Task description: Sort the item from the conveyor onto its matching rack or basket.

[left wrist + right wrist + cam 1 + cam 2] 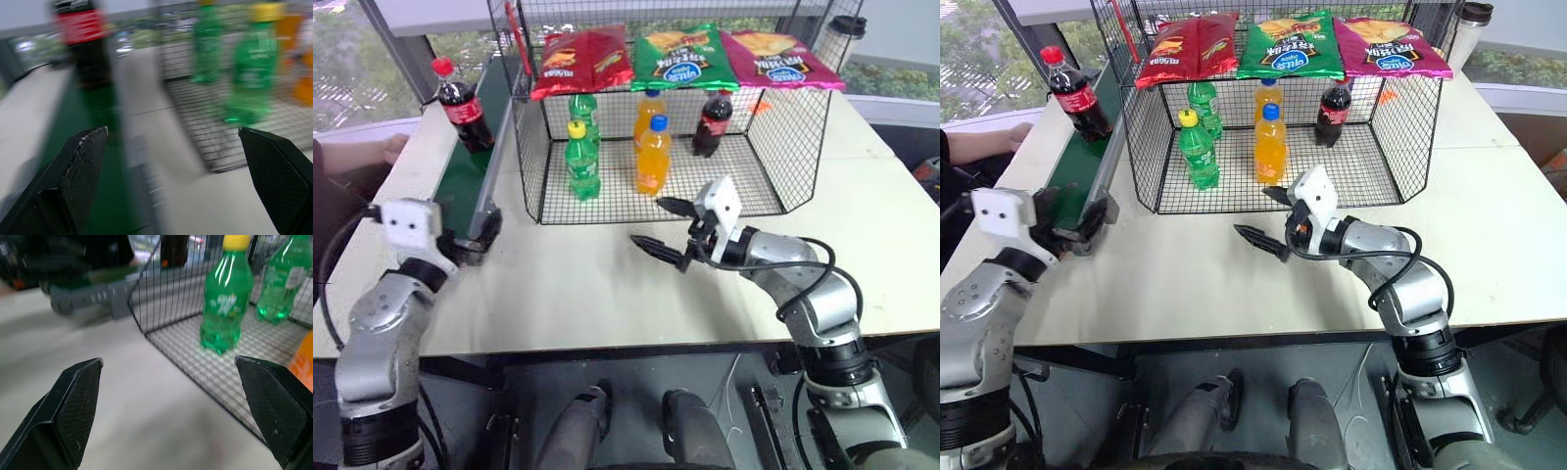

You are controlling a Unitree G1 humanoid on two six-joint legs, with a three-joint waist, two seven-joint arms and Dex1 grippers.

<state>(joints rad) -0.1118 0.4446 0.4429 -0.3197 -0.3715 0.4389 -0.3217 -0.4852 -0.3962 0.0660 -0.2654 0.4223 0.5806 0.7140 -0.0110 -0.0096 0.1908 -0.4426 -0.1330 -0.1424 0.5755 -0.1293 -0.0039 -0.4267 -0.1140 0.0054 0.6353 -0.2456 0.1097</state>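
The fingers of my left gripper stop short, with green conveyor [460,186] between them and the cola bottle, so it should first move about 3 cm toward the bottle and about 2 cm down while the conveyor brings the bottle closer, then close on it.
The item, a small cola bottle [462,108] with a red cap and red label, stands upright on the dark green conveyor [460,186] at the far left. My left gripper [475,235] is open at the conveyor's near roller end, pointing along the belt toward the bottle [85,44], well short of it. Right of the belt stands the black wire rack [783,147] with a white floor. In front of its open side my right gripper [651,225] hangs open above the table, holding nothing.
Inside the rack stand two green soda bottles [581,162], two orange ones [653,157] and another cola bottle [713,122]. Three chip bags [685,54] lie on its top. A person's hand [393,147] rests left of the conveyor.
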